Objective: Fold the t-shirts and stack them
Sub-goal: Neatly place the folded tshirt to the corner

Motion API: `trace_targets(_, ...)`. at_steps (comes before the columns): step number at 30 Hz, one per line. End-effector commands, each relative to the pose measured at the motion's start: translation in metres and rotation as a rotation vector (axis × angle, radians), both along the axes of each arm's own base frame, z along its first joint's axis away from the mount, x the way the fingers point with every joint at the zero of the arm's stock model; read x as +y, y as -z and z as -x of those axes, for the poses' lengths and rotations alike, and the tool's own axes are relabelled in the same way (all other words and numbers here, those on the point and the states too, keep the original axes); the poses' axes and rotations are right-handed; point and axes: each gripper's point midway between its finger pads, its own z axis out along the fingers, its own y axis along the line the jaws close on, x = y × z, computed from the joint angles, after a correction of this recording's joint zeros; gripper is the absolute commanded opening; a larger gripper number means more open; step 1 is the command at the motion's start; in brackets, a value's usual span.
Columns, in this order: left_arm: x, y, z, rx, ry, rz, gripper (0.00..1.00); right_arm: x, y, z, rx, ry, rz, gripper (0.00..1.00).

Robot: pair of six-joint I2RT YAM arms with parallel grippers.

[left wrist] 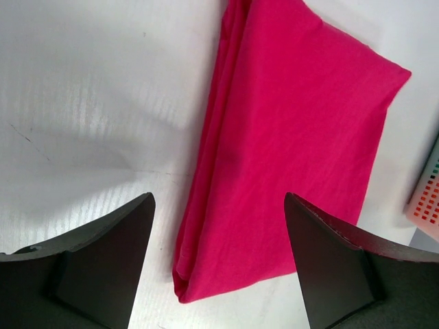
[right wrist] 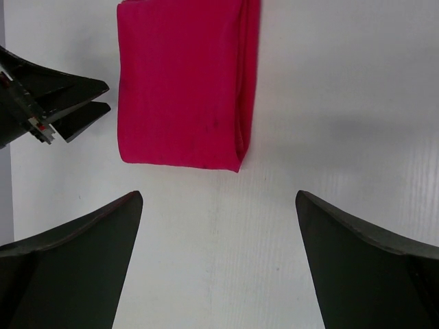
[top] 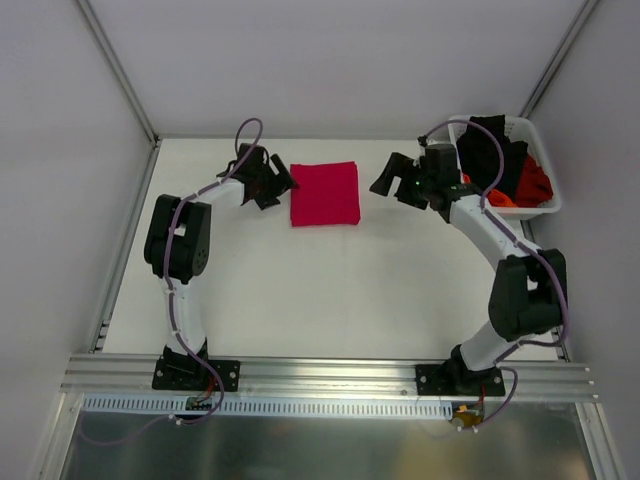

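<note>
The folded crimson-pink t-shirt will slide aside flat for stacking, once my left gripper next grabs its layers together at the t-shirt's side edge by this gripper.
The crimson-pink t-shirt (top: 325,194) lies folded into a small rectangle on the white table at the back middle. It also shows in the left wrist view (left wrist: 288,144) and the right wrist view (right wrist: 182,82). My left gripper (top: 276,184) is open and empty just left of the shirt, its jaws either side of the near corner. My right gripper (top: 386,180) is open and empty a little right of the shirt, apart from it. A black t-shirt (top: 487,150) and an orange-red t-shirt (top: 532,185) lie crumpled in the basket.
A white plastic basket (top: 541,142) stands at the back right, close behind my right arm; its corner shows in the left wrist view (left wrist: 429,199). Grey walls and metal frame rails close the table at the left, right and back.
</note>
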Motion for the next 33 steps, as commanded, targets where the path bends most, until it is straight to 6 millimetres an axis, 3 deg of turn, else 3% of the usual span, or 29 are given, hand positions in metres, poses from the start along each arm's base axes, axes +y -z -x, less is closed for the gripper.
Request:
trace_targets(1,-0.008,-0.035,0.001,-0.079,0.026,0.064,0.77,0.023,-0.011,-0.031,-0.064,-0.069,-0.065,0.99)
trace_targets(3,-0.010,-0.034,0.002,-0.086,0.035,0.070,0.77,0.028,0.002,-0.040,-0.038,-0.069,-0.060,0.99)
trace_targets(8,-0.011,-0.034,0.002,-0.091,0.052,0.066,0.77,0.028,-0.001,-0.046,-0.043,-0.059,-0.059,0.99)
trace_targets(12,-0.011,-0.029,0.001,-0.088,0.063,0.059,0.77,0.011,-0.010,-0.041,-0.050,-0.051,0.001,0.99)
trace_targets(16,-0.010,-0.023,0.000,-0.076,0.063,0.060,0.77,-0.014,-0.020,-0.028,-0.024,-0.006,0.006,0.99)
trace_targets(17,-0.010,-0.021,-0.001,-0.073,0.064,0.057,0.77,-0.018,-0.030,-0.023,-0.046,0.001,0.001,0.99)
trace_targets(21,-0.010,-0.012,-0.002,-0.059,0.070,0.054,0.77,-0.037,-0.030,-0.003,-0.050,0.012,0.033,0.99)
trace_targets(25,-0.015,-0.008,-0.007,-0.048,0.081,0.076,0.76,-0.043,-0.031,0.016,-0.042,0.011,0.061,0.99)
trace_targets(33,-0.017,0.010,-0.014,-0.009,0.051,0.090,0.72,-0.048,-0.043,0.033,-0.067,0.038,0.038,0.99)
